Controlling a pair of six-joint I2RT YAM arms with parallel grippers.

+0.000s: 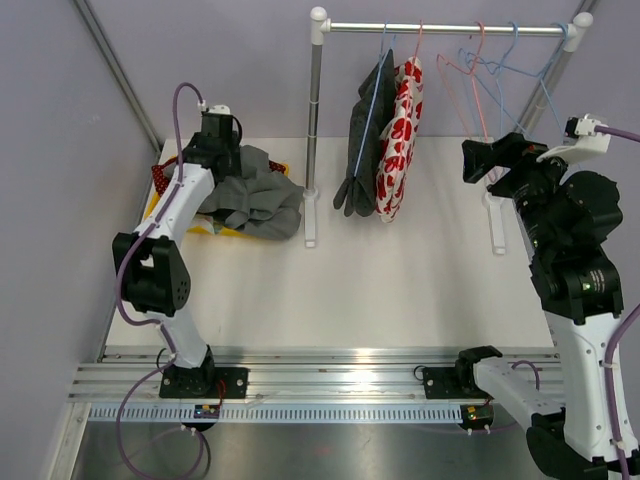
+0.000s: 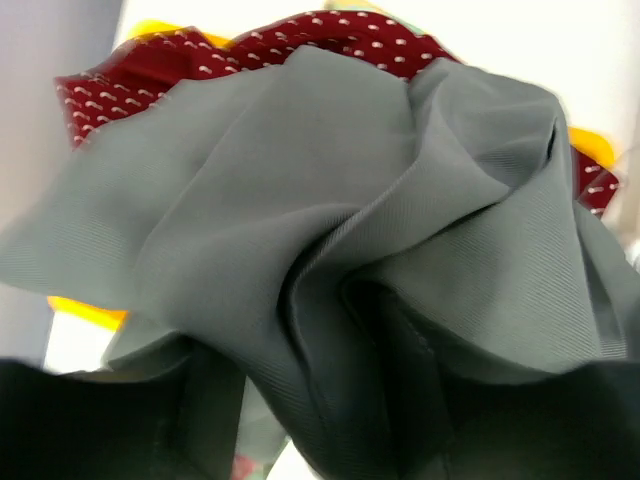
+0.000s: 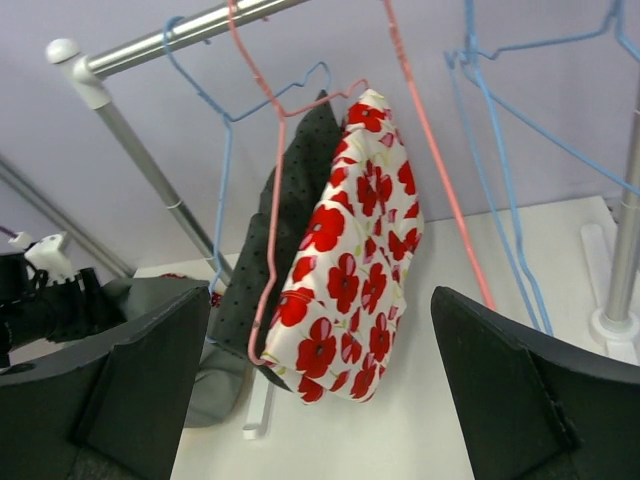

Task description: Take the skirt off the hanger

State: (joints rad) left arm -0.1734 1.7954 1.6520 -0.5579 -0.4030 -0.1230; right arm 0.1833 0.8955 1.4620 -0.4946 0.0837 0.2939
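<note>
The robot's right gripper will take hold of the pink hanger by its near side wire (image 3: 273, 222) next, so that the floral skirt stays free to be removed.
A grey skirt (image 1: 255, 200) lies crumpled on a pile at the back left, off any hanger, and fills the left wrist view (image 2: 300, 180). My left gripper (image 1: 222, 150) is right over it, its dark fingers (image 2: 90, 420) apart and open with a grey fold between them. On the rail hang a white skirt with red flowers (image 1: 398, 140) (image 3: 355, 270) on a pink hanger (image 3: 272, 190) and a dark dotted skirt (image 1: 362, 140) (image 3: 300, 165) on a blue hanger (image 3: 222, 170). My right gripper (image 1: 478, 160) (image 3: 320, 400) stands wide open and empty, to the right of the floral skirt and facing it.
Under the grey skirt are a dark red dotted garment (image 2: 330, 40) and a yellow bin (image 1: 152, 208). Several empty pink and blue hangers (image 1: 500, 70) hang at the right end of the rail (image 1: 440, 28). The rack's left post (image 1: 313, 130) stands between pile and skirts.
</note>
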